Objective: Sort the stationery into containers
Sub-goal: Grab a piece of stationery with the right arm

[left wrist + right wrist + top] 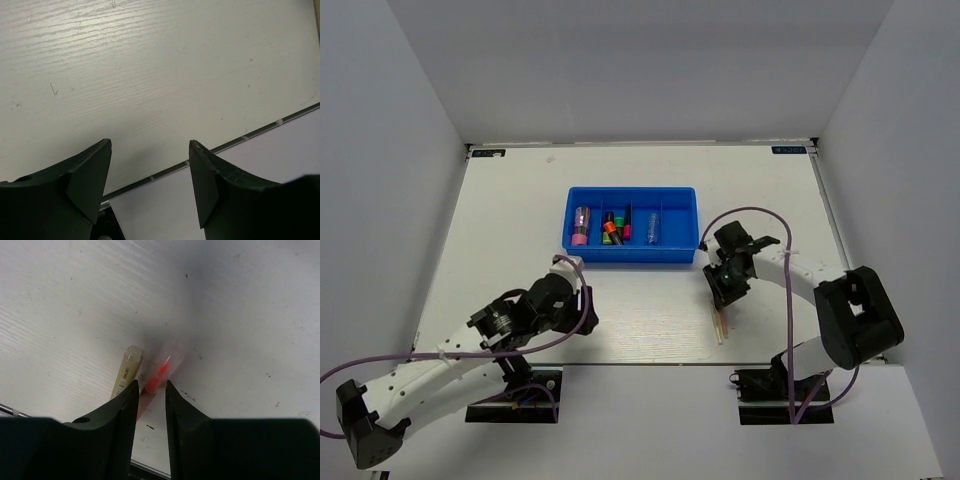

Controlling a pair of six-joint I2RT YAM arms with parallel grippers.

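I should grab the clear pen by its red-cored section (158,378) next with my right gripper. The pen's plain end then stays free to go into the blue tray.
The blue tray (630,259) stands mid-table and holds a pink tube (581,226), capped black markers (610,228) and a clear bluish pen (652,228) in separate compartments. To its right, my right gripper (723,298) is low over thin pale sticks (719,325). In the right wrist view its jaws (151,382) stand slightly apart astride a blurred clear pen with a red core (160,374), and a gap shows beside the pen. A pale yellowish stick (127,371) lies just left of them. My left gripper (150,142) hangs open and empty near the table's front edge (582,312).
The table's front edge with a metal strip (260,129) runs under the left gripper. White walls enclose the table on three sides. Purple cables (760,212) loop from both arms.
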